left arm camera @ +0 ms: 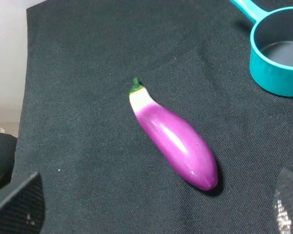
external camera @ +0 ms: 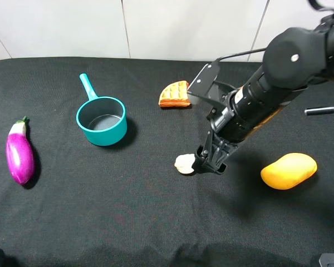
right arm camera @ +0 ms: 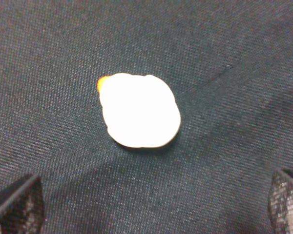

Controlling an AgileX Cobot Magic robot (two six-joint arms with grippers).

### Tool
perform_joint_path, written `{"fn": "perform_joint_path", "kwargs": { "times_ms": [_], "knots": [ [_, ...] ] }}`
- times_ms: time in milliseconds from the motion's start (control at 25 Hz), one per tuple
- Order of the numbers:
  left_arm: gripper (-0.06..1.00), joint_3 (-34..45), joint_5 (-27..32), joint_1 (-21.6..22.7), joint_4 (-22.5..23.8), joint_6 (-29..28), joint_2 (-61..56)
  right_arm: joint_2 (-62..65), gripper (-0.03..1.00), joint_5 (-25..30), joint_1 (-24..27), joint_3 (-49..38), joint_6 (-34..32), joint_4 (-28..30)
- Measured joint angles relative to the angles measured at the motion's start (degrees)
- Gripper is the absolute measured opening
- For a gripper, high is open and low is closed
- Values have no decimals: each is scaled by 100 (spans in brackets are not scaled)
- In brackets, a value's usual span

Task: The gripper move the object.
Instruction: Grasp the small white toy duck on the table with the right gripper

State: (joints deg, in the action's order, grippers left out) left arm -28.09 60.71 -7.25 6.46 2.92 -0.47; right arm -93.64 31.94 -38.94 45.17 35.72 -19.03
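Note:
The right gripper should move the duck next, so it should grab the rubber duck by its cream-white body and leave the orange beak free.
The object, a tiny cream-white rubber duck, lies on the black cloth near the middle of the table. My right gripper is lowered just to the right of it, fingers close to the cloth. In the right wrist view the duck, with a small orange spot at one edge, lies free ahead of the right gripper, whose fingers stand wide apart and hold nothing. The left gripper is open and empty above the table's left side; it does not show in the exterior high view.
A purple eggplant lies at the far left, also in the left wrist view. A teal saucepan stands left of centre. A waffle piece lies behind the duck. A yellow-orange mango lies at the right.

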Motion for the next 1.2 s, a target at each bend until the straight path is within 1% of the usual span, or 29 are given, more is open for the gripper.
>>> {"fn": "perform_joint_path", "kwargs": {
  "times_ms": [200, 440, 800, 1040, 1200],
  "knots": [
    [99, 0, 0, 0, 0, 0, 0, -292, 69, -169, 0, 0, 276, -273],
    [99, 0, 0, 0, 0, 0, 0, -578, 69, -426, 0, 5, 438, -433],
    [99, 0, 0, 0, 0, 0, 0, -1131, 69, -544, 0, 350, 457, -507],
    [99, 0, 0, 0, 0, 0, 0, -1378, 69, -580, 0, 358, 742, -895],
    [99, 0, 0, 0, 0, 0, 0, -1533, 69, -642, 0, 360, 787, -991]
  ]
}}
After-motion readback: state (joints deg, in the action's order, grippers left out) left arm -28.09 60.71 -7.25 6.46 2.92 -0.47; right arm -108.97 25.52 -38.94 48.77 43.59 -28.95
